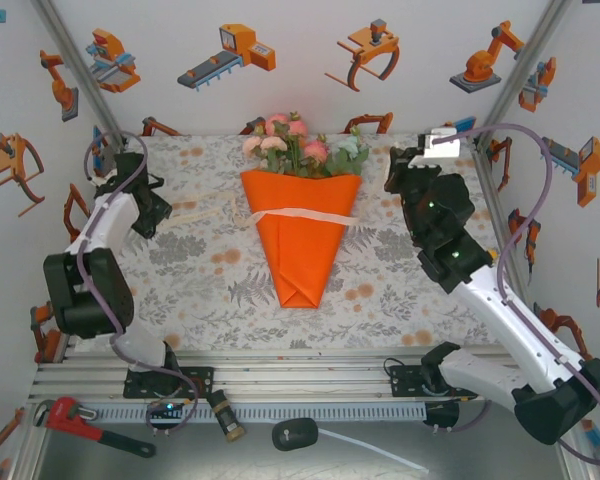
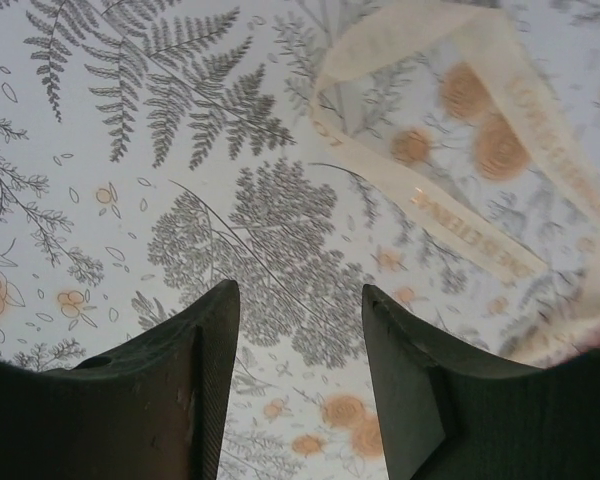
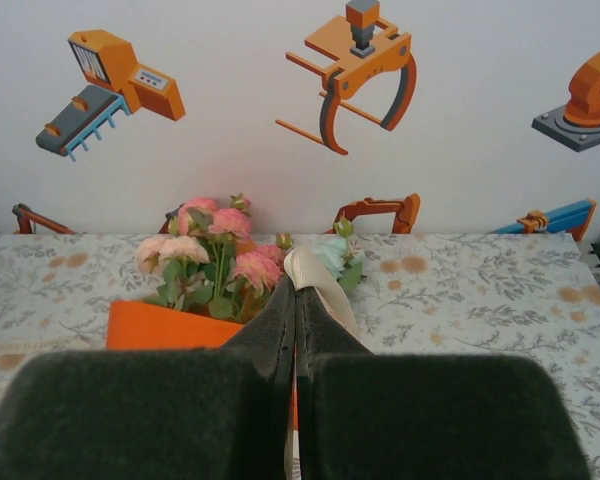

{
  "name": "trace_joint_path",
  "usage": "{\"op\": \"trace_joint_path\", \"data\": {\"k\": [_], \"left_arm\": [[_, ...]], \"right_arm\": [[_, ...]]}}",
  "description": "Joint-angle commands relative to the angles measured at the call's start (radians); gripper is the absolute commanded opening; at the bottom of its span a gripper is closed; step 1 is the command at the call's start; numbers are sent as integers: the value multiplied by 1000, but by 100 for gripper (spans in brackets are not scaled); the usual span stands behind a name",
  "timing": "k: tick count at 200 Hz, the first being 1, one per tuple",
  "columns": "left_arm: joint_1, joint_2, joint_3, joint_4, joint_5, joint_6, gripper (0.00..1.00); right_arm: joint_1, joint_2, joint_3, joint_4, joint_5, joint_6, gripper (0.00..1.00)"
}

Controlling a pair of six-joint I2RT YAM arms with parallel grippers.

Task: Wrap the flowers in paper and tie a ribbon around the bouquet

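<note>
My left gripper next needs to grab the cream ribbon (image 1: 300, 213) by its loose end, across the paper cone from my right gripper, to stretch it for tying around the bouquet.
The bouquet lies flat in the middle of the table: an orange paper (image 1: 300, 240) cone with its point toward me and pink and cream flowers (image 1: 300, 148) at its far, wide end. A cream ribbon (image 1: 300, 213) crosses the cone and trails off to both sides. My left gripper (image 1: 163, 218) hovers left of the cone, open (image 2: 300, 290) over bare cloth, with the ribbon (image 2: 460, 225) lying loose ahead of it to the right. My right gripper (image 1: 392, 182) is right of the flowers, shut (image 3: 295, 288) on the ribbon (image 3: 320, 272), a fold of which sticks out past the fingertips. Flowers (image 3: 220, 255) and paper (image 3: 160, 325) lie just beyond.
A floral tablecloth (image 1: 190, 270) covers the table. On the metal rail at the near edge lie a red pipe wrench (image 1: 75, 420), a brass fitting (image 1: 230, 425) and a black plug with a white cable (image 1: 295, 433). Frame posts (image 1: 80, 65) rise at the back corners.
</note>
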Motion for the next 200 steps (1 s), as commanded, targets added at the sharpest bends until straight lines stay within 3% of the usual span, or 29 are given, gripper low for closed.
{"op": "trace_joint_path", "data": {"k": [1, 59, 98, 112, 125, 140, 165, 180, 200], "left_arm": [[20, 59, 52, -15, -56, -32, 52], [42, 213, 137, 81, 13, 4, 55], [50, 302, 187, 54, 36, -34, 54], [50, 309, 187, 43, 33, -36, 47], [50, 287, 175, 41, 26, -35, 23], [50, 231, 165, 23, 26, -33, 0], [50, 25, 169, -50, 86, -33, 0], [40, -170, 156, -86, 136, -38, 0], [20, -466, 114, -109, 125, -65, 0]], "right_arm": [[-8, -29, -1, 28, 21, -16, 0], [-13, -19, 8, -4, 5, -18, 0], [-13, -11, 19, -14, -1, -12, 0], [-13, -12, 26, -22, -6, -11, 0], [-13, -12, 35, -33, -1, -12, 0], [-14, -13, 36, -33, 14, -15, 0], [-14, -25, 38, -31, 120, -21, 0], [-15, -55, 37, -19, 263, -66, 0], [-18, -113, 35, 53, 469, -218, 0]]}}
